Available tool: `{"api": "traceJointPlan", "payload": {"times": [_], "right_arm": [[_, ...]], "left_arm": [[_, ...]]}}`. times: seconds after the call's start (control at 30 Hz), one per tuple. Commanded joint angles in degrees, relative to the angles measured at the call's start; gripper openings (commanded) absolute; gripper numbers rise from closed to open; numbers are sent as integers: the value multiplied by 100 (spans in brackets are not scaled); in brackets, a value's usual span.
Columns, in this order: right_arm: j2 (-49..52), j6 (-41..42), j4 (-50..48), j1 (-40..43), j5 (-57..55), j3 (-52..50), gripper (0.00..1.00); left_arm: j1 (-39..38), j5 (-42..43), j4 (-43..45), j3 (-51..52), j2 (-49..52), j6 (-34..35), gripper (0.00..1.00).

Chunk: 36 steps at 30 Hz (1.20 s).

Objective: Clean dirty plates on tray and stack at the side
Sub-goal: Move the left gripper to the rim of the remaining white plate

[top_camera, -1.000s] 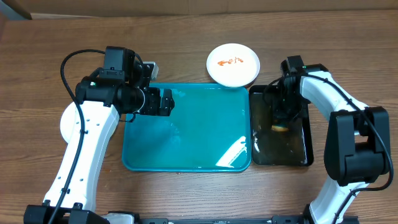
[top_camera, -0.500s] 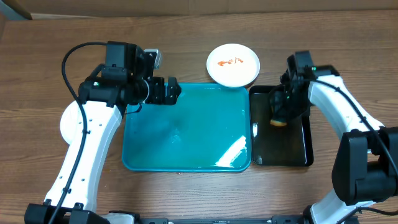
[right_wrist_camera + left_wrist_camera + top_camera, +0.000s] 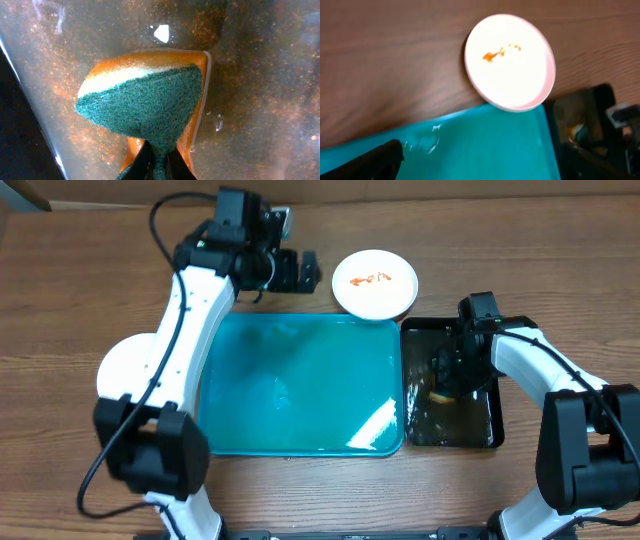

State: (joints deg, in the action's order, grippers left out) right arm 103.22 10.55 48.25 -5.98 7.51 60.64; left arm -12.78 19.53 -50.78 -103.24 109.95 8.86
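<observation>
My left gripper grabs the smeared white plate's rim beside it next. That leaves the plate's sauced side open for the sponge to clean.
A white plate point(image 3: 375, 283) with orange-red sauce smears sits on the table just beyond the far right corner of the teal tray point(image 3: 300, 395). It also shows in the left wrist view point(image 3: 510, 62), with the tray's corner point(image 3: 485, 145) below it. My left gripper point(image 3: 298, 270) is open and empty, just left of that plate, beyond the tray's far edge; both fingers show in its wrist view point(image 3: 480, 172). A clean white plate point(image 3: 122, 365) lies left of the tray, partly under my left arm. No pale yellow plate shows.
A narrow black tray point(image 3: 485, 425) holding murky water stands right of the teal tray. My right gripper point(image 3: 447, 383) is shut on a green-and-orange sponge point(image 3: 145, 107), held low in that water. Nothing lies on the wet teal tray.
My left arm has swung from over the tray's far left corner out past its far edge, toward the smeared plate. My right gripper has shifted slightly with the sponge within the black tray.
</observation>
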Motion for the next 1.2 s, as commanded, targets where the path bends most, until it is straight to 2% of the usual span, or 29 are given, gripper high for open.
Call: {"api": "traceJointPlan", "payload": {"times": [0.0, 0.1, 0.2, 0.53, 0.7, 0.77, 0.97, 1.03, 1.1, 1.17], "right_arm": [[52, 61, 46, 4, 55, -184, 4], [52, 61, 48, 4, 57, -181, 5], [52, 61, 87, 4, 52, -184, 12], [52, 59, 181, 4, 52, -181, 12], [52, 59, 201, 4, 52, -184, 7], [52, 59, 214, 4, 52, -181, 7], [52, 59, 269, 4, 52, -184, 7], [52, 59, 280, 4, 52, -184, 7], [52, 59, 284, 4, 52, -184, 7], [52, 59, 284, 4, 52, -184, 7]], "left_arm": [[-243, 125, 153, -413, 623, 59, 100], [-363, 133, 356, -413, 964, 59, 100], [-511, 133, 557, -413, 1314, 59, 100], [-752, 125, 1423, -413, 2247, 63, 100], [-750, 83, 1637, -411, 2505, 122, 98], [-750, 79, 1729, -411, 2551, 208, 95], [-758, -304, 1808, -409, 2570, 321, 70], [-763, -319, 1812, -404, 2570, 374, 66], [-763, -319, 1818, -404, 2570, 450, 55], [-763, -317, 1805, -402, 2570, 518, 47]]}}
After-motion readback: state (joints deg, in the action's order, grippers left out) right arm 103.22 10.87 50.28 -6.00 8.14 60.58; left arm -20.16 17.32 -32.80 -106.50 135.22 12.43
